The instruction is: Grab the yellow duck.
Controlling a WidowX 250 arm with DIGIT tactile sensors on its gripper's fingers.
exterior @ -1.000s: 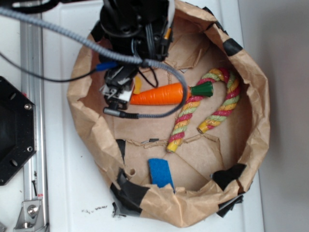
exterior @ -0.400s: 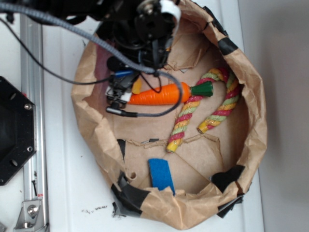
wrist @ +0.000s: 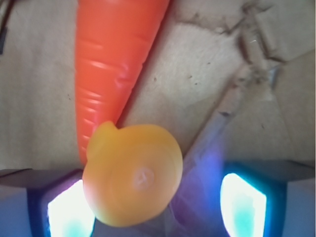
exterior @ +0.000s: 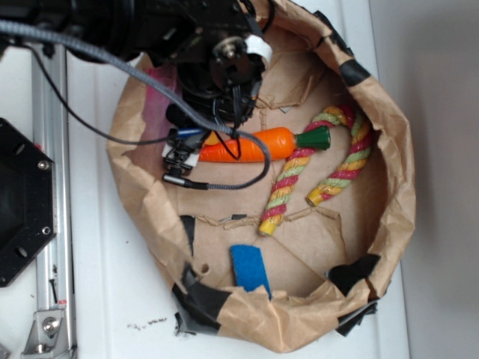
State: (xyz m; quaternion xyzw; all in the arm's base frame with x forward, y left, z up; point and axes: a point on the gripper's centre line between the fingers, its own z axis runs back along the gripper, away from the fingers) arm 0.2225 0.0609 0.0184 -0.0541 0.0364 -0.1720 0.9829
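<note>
My gripper grabs the yellow duck by its rounded body [exterior: 212,139] next and picks it out from beside the orange carrot [exterior: 247,145].
The yellow duck [wrist: 132,175] lies bottom-up on the brown paper floor, touching the narrow end of the orange carrot [wrist: 111,64]. My gripper [wrist: 155,210] is open around the duck. The left finger [wrist: 64,210] is close against it, and a gap separates it from the right finger [wrist: 244,202]. From the exterior view only a yellow sliver of the duck [exterior: 212,139] shows, beside the carrot [exterior: 247,145]. There the gripper [exterior: 182,149] reaches down at the carrot's left tip, and the black arm covers most of it.
Everything sits inside a round brown paper bag wall [exterior: 397,172] patched with black tape. A red-yellow-green rope [exterior: 314,168] curves to the right of the carrot's green top. A blue strip [exterior: 249,268] lies near the front wall. A black plate [exterior: 19,202] and a metal rail [exterior: 49,90] stand at the left.
The arm's body has come further into the exterior view while the gripper stays at the carrot's left tip. The carrot and rope have not visibly moved.
</note>
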